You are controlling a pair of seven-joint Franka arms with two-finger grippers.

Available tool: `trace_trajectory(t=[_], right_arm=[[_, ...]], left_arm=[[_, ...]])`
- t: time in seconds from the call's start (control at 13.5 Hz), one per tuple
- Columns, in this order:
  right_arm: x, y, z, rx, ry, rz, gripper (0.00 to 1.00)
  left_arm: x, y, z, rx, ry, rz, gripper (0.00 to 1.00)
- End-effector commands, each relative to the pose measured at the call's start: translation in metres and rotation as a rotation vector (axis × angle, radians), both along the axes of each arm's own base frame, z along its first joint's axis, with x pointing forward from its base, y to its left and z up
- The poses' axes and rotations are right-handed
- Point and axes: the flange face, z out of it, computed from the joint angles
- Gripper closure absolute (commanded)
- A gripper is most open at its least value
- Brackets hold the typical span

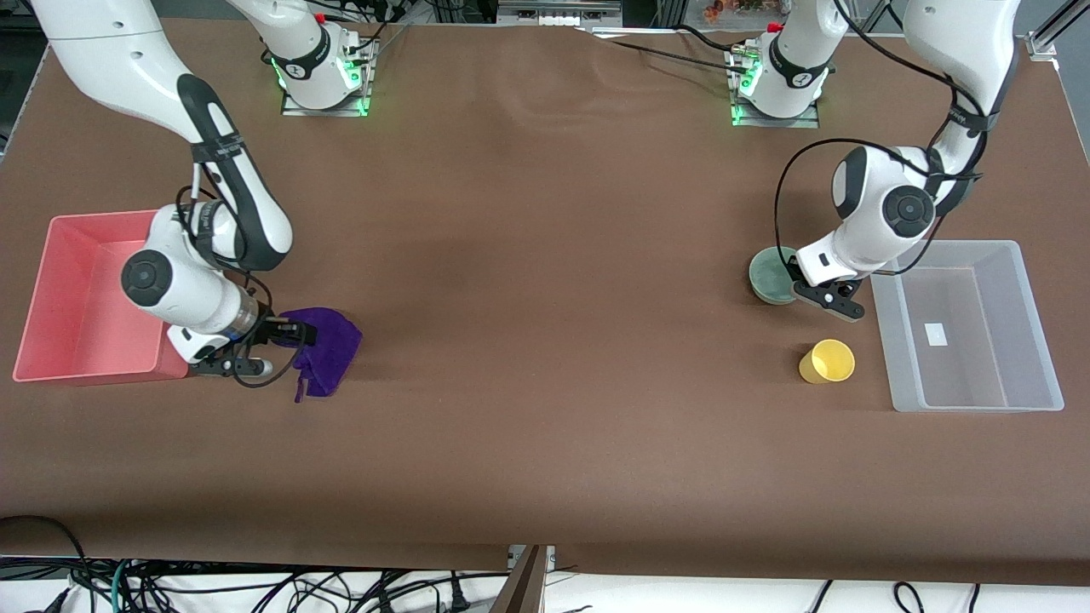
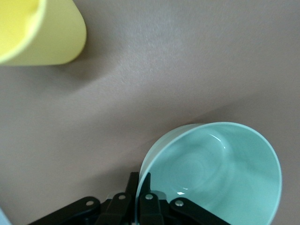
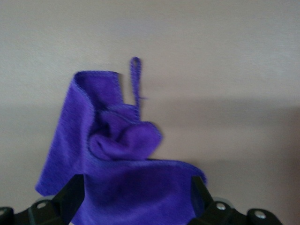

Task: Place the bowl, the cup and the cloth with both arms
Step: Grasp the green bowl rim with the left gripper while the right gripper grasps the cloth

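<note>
The purple cloth needs to go in the pink tray, so the robot's right hand should next grab it by its edge opposite the thin loop.
The pale mint-green bowl sits on the brown table toward the left arm's end. My left gripper is shut on the bowl's rim, one finger inside and one outside. The yellow cup stands nearer to the front camera than the bowl, untouched. The purple cloth lies crumpled toward the right arm's end, its thin loop sticking out. My right gripper is low over the cloth's edge, open, with a finger on each side of the fabric.
A pink tray lies beside the right gripper at the right arm's end of the table. A clear plastic bin lies beside the bowl and cup at the left arm's end. Brown table surface stretches between the two arms.
</note>
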Motion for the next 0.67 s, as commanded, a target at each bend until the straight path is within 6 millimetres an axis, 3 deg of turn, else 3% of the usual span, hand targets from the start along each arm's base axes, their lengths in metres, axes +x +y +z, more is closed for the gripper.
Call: trace_trajectory(t=[0.0, 0.15, 0.22, 0.3, 0.37, 0.44, 0.59], right_arm=[[0.002, 0.018, -0.010, 0.016, -0.030, -0.021, 0.00], [0.002, 0.020, -0.020, 0.017, -0.038, -0.023, 0.05], [0.002, 0.023, -0.020, 0.018, -0.042, -0.023, 0.35], [0.002, 0.025, -0.020, 0.018, -0.040, -0.020, 0.68], [0.001, 0.026, -0.021, 0.017, -0.036, -0.012, 0.95], [0.000, 0.027, -0.021, 0.017, -0.035, -0.003, 1.00], [0.001, 0.027, -0.020, 0.016, -0.038, 0.003, 1.00]], left_arm=[[0.009, 0.006, 0.064, -0.016, 0.032, -0.003, 1.00], [0.031, 0.034, 0.115, -0.021, 0.092, 0.009, 1.00], [0.046, 0.060, 0.140, -0.028, 0.104, -0.006, 1.00], [0.058, 0.089, 0.152, -0.037, 0.108, -0.034, 1.00], [0.066, 0.125, 0.158, -0.046, 0.097, -0.065, 1.00], [0.069, 0.157, 0.153, -0.053, 0.093, -0.096, 1.00], [0.073, 0.220, 0.134, -0.048, 0.102, -0.119, 1.00]])
